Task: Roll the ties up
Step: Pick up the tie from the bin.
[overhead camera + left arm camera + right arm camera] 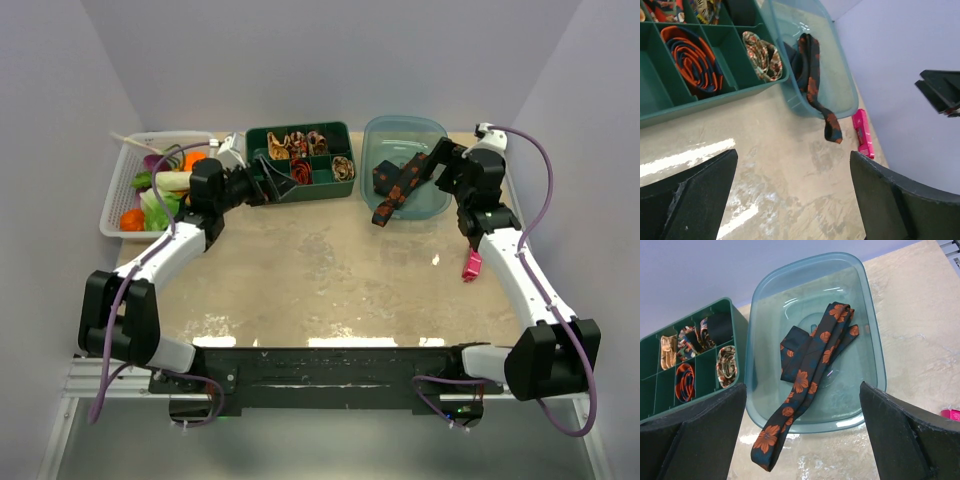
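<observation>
The left gripper should next grab the dark tie by its end that hangs over the tub's front rim, so the rest of the tie stays free to stretch flat for rolling.
A long dark tie with orange flowers (810,372) lies in a clear teal tub (871,340), and its end hangs over the front rim toward the table. In the top view the same tie (393,190) drapes out of the tub (440,200). Several rolled ties sit in a green divided box (335,130), among them a red-and-navy coil (692,60) and a tan coil (762,55). My right gripper (803,385) hovers open above the tub, nothing between its fingers. My left gripper (792,165) is open over bare table in front of the box, holding nothing.
A small pink bar (472,265) lies on the table to the right, beside my right arm. A white basket (118,195) of toy vegetables stands at the back left. The tan tabletop (320,270) stretches between the two arms.
</observation>
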{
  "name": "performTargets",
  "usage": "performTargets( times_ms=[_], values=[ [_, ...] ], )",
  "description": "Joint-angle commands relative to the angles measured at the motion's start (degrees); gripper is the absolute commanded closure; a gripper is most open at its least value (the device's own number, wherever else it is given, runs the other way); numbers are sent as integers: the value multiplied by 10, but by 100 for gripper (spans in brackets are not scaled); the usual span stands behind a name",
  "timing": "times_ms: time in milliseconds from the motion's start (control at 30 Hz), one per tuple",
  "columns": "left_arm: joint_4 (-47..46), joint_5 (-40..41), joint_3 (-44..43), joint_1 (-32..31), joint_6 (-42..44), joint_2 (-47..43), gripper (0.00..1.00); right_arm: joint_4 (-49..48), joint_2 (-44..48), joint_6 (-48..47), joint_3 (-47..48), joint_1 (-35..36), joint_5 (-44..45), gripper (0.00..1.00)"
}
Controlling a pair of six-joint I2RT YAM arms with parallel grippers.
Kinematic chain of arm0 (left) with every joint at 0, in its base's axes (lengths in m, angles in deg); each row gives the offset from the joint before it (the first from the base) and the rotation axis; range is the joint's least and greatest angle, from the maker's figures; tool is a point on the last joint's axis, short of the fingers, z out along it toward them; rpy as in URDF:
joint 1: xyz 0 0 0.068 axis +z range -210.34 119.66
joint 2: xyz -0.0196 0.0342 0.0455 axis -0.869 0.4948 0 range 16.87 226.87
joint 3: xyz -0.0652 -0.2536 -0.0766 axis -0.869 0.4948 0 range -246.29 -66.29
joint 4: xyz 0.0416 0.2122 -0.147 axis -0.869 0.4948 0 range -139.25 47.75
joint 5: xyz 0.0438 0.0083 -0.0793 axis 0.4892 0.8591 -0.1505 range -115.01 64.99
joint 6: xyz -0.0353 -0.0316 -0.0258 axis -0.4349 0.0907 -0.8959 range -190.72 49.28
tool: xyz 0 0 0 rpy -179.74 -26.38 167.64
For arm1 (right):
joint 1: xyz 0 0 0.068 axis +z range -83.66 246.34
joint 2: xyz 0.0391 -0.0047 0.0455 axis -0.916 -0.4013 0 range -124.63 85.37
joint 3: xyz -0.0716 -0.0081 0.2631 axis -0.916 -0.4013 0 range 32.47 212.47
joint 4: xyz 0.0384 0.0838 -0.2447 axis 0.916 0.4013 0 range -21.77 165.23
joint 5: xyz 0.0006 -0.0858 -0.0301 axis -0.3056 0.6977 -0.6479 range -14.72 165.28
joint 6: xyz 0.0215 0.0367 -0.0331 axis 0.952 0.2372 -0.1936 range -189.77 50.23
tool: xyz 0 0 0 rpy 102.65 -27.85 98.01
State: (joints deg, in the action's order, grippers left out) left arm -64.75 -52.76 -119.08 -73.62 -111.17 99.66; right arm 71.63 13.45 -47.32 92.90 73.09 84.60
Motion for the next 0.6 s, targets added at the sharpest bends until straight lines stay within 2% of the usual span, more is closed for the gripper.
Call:
performTargets(
  times_ms=[0,167,233,367,567],
  values=[
    [3,-13,-53,-7,-13,21,0,-8,11,-8,1,2,-14,1],
    [85,80,-99,-45,58,21,0,-9,16,-12,0,2,-11,1],
    [104,81,-122,-58,65,36,0,-10,17,-13,-3,2,-11,1],
    [101,42,-147,-76,37,75,0,-12,13,-11,-6,1,-12,1],
    [-1,-48,-151,-112,-66,166,0,-9,12,-9,-12,1,-17,1]
  ],
)
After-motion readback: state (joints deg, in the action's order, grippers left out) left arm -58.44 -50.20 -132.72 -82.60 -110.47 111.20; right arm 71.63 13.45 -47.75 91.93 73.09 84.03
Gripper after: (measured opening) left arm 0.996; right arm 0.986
